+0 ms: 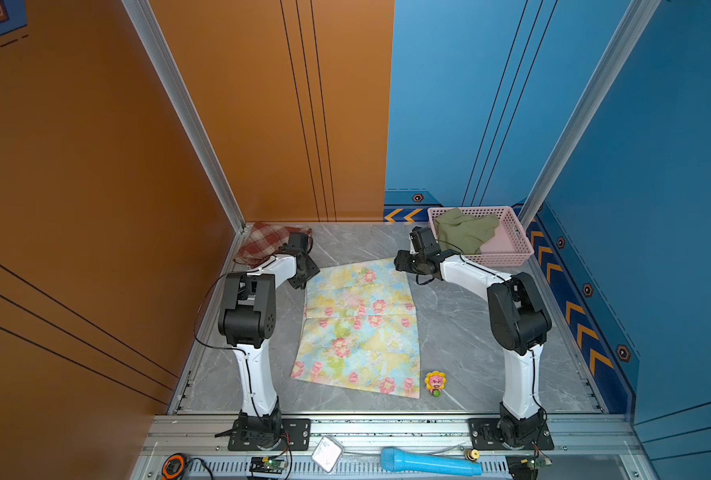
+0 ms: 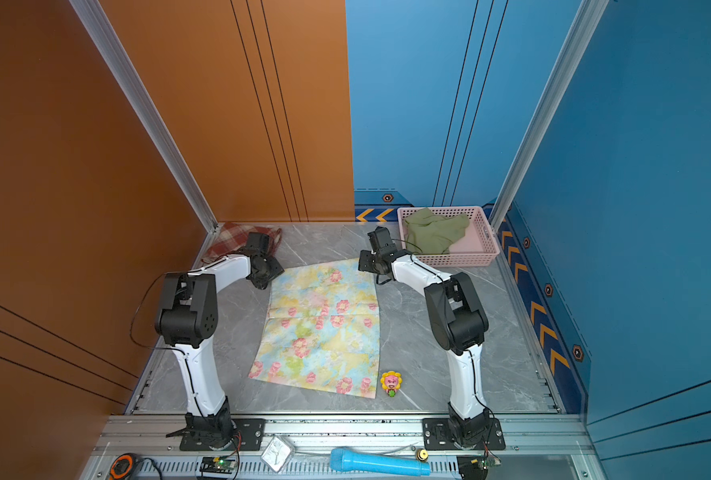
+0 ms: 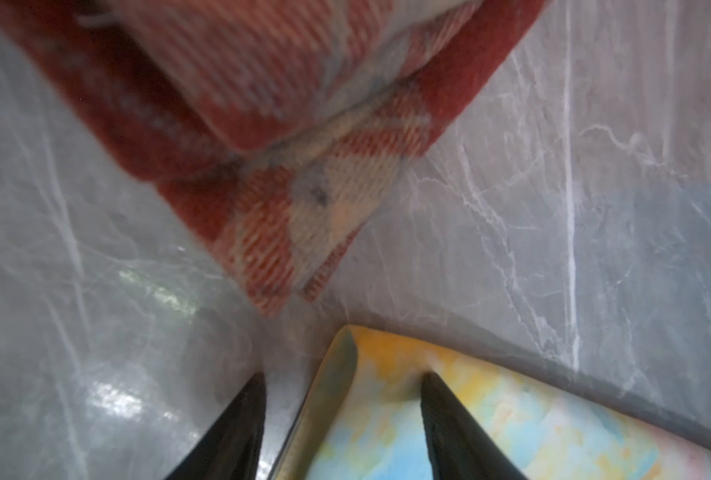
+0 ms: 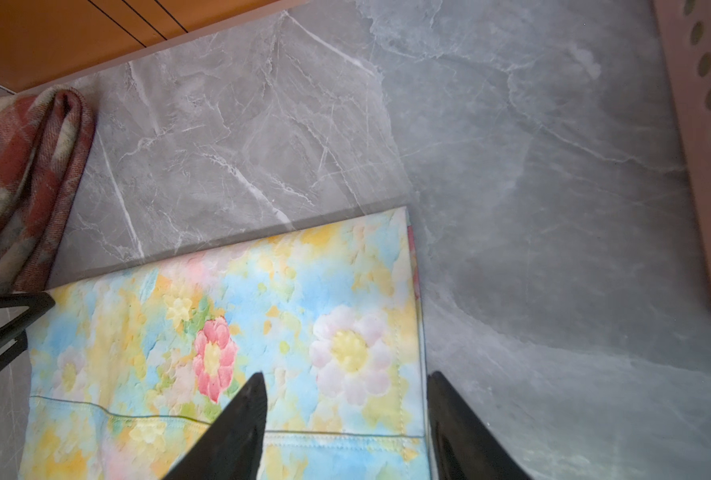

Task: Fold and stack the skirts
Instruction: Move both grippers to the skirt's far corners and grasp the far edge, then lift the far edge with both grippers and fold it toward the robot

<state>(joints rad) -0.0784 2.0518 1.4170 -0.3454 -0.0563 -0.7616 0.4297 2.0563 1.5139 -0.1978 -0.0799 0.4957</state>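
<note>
Next, my right gripper grips the floral skirt [image 1: 358, 324] by its far basket-side corner [image 1: 394, 261], matching my left gripper. Then I fold it toward me.
The pastel floral skirt [image 1: 358, 324] [image 2: 322, 324] lies flat in the middle of the grey table. My left gripper [image 1: 302, 276] [image 3: 343, 376] is at its far left corner, jaws apart: one finger on the table, one on the cloth [image 3: 511, 415], the raised edge between them. My right gripper [image 1: 403, 264] [image 4: 346, 374] is open astride the far right corner [image 4: 221, 311]. The plaid skirt [image 1: 262, 241] [image 3: 283, 104] [image 4: 13, 187] lies folded in the far left corner. The olive skirt [image 1: 466, 232] [image 2: 432, 232] sits bunched in the basket.
The pink perforated basket [image 1: 516, 245] [image 4: 703, 166] stands at the far right corner. A small flower toy [image 1: 435, 383] stands by the floral skirt's near right corner. A blue microphone [image 1: 428, 461] lies on the front rail. Orange and blue walls enclose the table.
</note>
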